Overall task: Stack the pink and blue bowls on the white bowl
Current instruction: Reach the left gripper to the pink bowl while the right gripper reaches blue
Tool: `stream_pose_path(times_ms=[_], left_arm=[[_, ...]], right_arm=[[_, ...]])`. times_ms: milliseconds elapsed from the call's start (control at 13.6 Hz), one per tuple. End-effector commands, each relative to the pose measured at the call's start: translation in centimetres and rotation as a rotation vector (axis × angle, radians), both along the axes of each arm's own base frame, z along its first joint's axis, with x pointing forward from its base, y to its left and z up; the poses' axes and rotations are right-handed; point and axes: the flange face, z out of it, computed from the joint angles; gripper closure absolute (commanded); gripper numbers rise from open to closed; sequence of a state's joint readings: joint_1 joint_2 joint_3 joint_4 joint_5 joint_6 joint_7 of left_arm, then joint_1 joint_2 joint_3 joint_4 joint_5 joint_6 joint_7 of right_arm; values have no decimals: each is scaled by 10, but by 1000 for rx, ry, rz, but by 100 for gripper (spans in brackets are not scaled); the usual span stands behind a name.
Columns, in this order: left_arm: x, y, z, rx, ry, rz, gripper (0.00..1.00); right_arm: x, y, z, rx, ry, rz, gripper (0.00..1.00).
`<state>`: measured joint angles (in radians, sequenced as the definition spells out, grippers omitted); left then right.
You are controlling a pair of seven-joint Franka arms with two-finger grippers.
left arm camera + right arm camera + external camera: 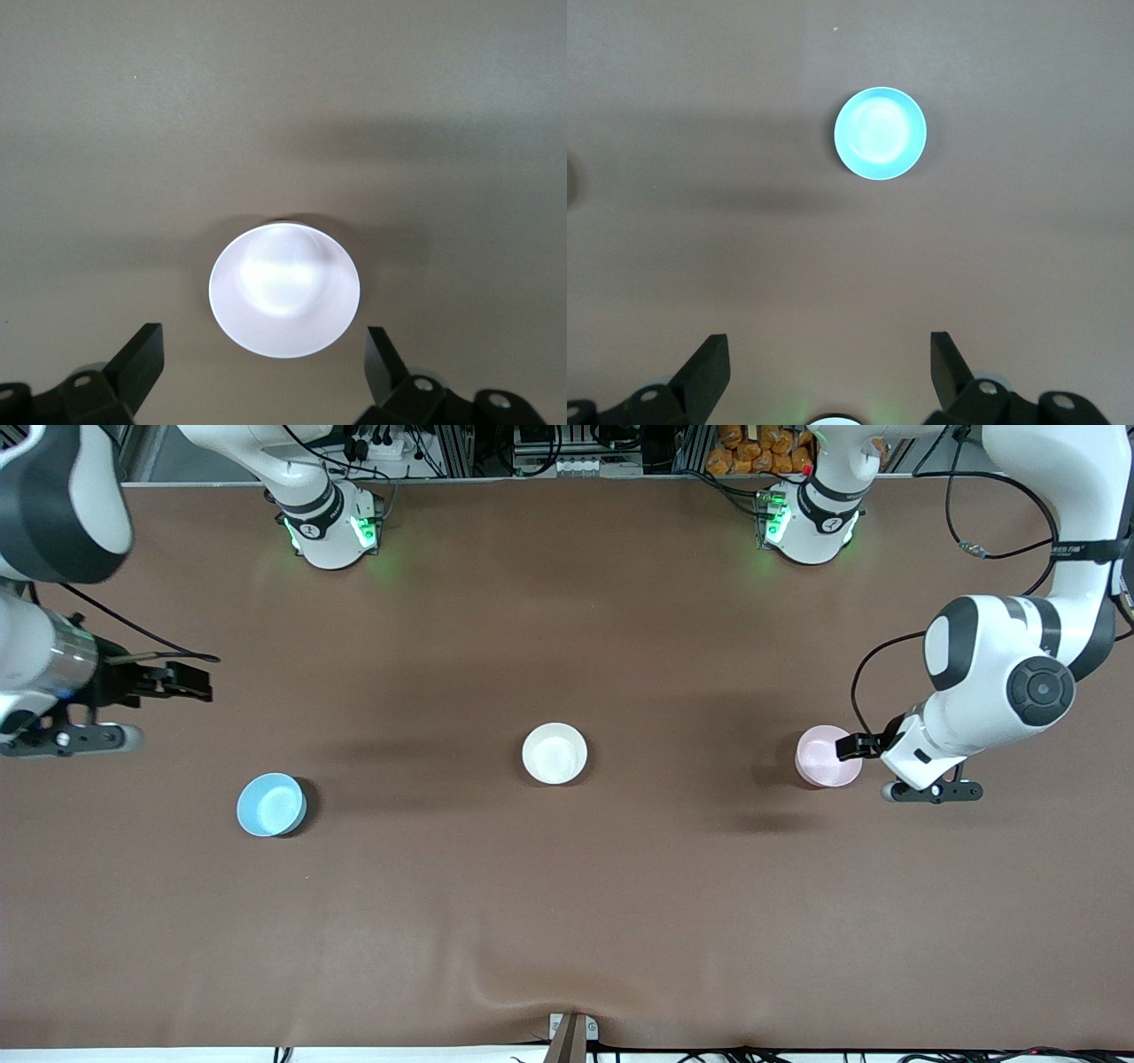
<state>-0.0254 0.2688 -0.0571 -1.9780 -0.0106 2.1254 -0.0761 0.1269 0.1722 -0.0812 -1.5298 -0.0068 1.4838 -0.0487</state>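
My left gripper should grab the pink bowl by its rim (828, 728) next, to stack the pink bowl on the white bowl (555, 753).
The white bowl (555, 753) stands at the table's middle. The pink bowl (828, 755) stands toward the left arm's end, and also shows in the left wrist view (284, 290). The blue bowl (271, 804) stands toward the right arm's end, a little nearer the front camera, and also shows in the right wrist view (880, 133). My left gripper (850, 746) is open and empty in the air, short of the pink bowl's rim. In its own view (263, 341) the bowl lies just ahead of the fingers. My right gripper (190, 682) is open and empty in the air, short of the blue bowl (826, 347).
The brown table cover (567, 903) has a wrinkle near the front edge, above a small mount (571, 1036). The two arm bases (328, 527) (806, 522) stand along the table's back edge, with cables and clutter past them.
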Motion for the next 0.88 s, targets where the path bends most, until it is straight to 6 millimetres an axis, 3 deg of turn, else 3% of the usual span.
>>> stream_pose_path(times_ms=[0, 294, 808], left_arm=[[0, 2, -7, -2, -2, 6, 0], [1, 24, -29, -3, 16, 26, 0], [-13, 38, -74, -4, 64, 49, 0]], right_arm=[[2, 4, 4, -6, -5, 3, 0], [3, 3, 4, -6, -24, 2, 0], [-4, 1, 2, -2, -47, 1, 0]])
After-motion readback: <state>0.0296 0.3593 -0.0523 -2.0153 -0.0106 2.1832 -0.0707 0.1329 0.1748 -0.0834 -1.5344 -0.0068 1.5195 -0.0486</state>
